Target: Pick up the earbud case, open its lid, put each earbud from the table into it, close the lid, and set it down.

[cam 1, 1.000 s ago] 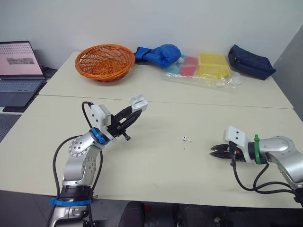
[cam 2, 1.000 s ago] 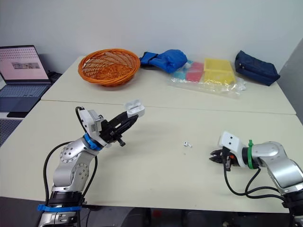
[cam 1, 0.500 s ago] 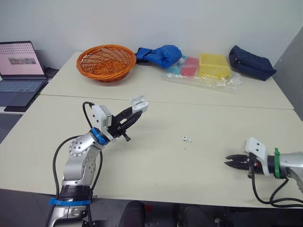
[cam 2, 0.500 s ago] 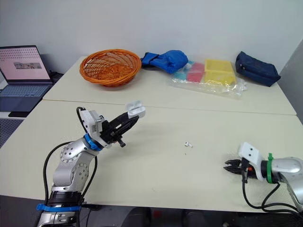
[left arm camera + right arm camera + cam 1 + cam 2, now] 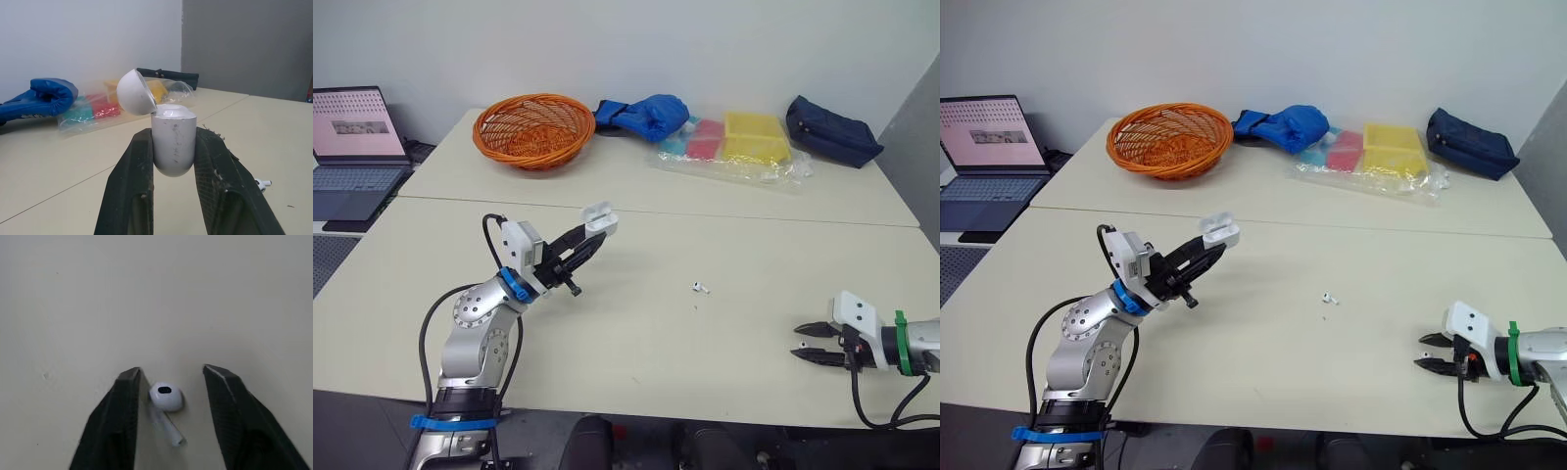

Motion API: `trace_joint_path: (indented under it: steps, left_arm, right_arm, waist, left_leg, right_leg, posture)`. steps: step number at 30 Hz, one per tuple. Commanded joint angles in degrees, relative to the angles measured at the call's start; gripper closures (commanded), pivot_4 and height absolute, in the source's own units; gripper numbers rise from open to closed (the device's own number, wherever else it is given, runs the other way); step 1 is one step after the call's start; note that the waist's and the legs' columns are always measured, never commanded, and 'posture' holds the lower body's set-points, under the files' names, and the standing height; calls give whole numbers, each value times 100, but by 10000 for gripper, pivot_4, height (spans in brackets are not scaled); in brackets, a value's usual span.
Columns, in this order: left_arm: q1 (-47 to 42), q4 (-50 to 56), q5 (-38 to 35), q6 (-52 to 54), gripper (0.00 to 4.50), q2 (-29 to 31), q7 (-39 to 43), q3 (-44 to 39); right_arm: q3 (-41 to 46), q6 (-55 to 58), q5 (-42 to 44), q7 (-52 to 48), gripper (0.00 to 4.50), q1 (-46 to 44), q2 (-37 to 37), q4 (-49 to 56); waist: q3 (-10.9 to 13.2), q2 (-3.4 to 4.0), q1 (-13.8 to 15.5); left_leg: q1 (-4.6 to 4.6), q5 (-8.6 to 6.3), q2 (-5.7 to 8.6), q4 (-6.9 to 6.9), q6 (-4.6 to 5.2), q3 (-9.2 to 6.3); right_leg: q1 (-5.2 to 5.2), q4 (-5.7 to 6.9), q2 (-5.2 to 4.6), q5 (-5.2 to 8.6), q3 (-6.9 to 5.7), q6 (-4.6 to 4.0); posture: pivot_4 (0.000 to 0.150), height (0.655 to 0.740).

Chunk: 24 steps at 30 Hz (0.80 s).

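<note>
The white earbud needs to go into the open charging case, so my right gripper will grab it by its rounded head (image 5: 167,396) next.
My left gripper (image 5: 591,232) is raised above the table and shut on the white earbud case (image 5: 598,218). In the left wrist view the case (image 5: 172,142) stands upright between the two fingers with its lid (image 5: 135,92) flipped open. One white earbud (image 5: 699,288) lies on the table at centre right, also visible as a small earbud (image 5: 261,183) beyond the left fingers. My right gripper (image 5: 799,343) is low over the table near the front right edge, open. In the right wrist view a second earbud (image 5: 166,399) lies on the table between its open fingers (image 5: 124,401), untouched.
An orange basket (image 5: 530,127), a blue glove (image 5: 646,113), a clear bag with coloured boxes (image 5: 734,142) and a dark blue pouch (image 5: 830,127) stand along the far table. A laptop (image 5: 352,147) sits at the far left.
My right arm has drawn back to the right and toward the front edge, and its fingers have opened. The left arm with the case has hardly moved.
</note>
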State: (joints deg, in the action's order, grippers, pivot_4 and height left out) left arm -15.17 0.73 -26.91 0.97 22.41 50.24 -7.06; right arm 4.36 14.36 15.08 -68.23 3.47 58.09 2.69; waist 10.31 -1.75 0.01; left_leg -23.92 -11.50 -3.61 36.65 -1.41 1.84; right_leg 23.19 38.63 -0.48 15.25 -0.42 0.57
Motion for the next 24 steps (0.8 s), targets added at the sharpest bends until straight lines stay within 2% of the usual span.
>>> trace_joint_path:
  steps: [1, 2, 5, 11, 24]
  left_arm:
    - [49, 314, -79, -55, 37326, 20, -43, -63]
    - [95, 351, -79, -57, 37326, 10, -51, -52]
    - [167, 346, -44, -105, 37326, -40, -70, -19]
    - [195, 368, 16, -152, 37326, -139, -157, 62]
    - [310, 345, 116, -252, 37326, -172, -237, 84]
  right_arm:
    - [-20, 158, -210, -83, 8766, 153, 302, 37]
    - [-20, 210, -244, -178, 5471, 245, 462, 141]
    - [-101, 1019, -204, -168, 5471, 162, 858, 603]
    - [-316, 2234, -33, 85, 5471, -516, 913, 964]
    - [-937, 1912, -368, 82, 5471, -700, 790, 1217]
  waist:
    - [0, 0, 0]
    - [0, 0, 1]
    - [0, 2, 9]
    - [1, 0, 3]
    - [1, 0, -1]
  left_leg:
    - [0, 0, 1, 1, 0, 0]
    - [0, 0, 2, 1, 0, 1]
    - [-1, 0, 5, 1, 0, 3]
    - [-2, 0, 3, 2, 0, 1]
    - [-2, -3, -1, -7, -4, -1]
  right_leg:
    - [0, 0, -1, 0, 0, 0]
    - [0, 0, -3, 0, 1, 0]
    - [0, -1, -11, 1, 1, -1]
    - [3, 1, -10, 13, 0, -23]
    - [7, 0, -2, 6, -4, -3]
  posture:
    - [1500, 7400]
    - [1500, 7400]
    - [1500, 7400]
    - [1500, 7400]
    - [1500, 7400]
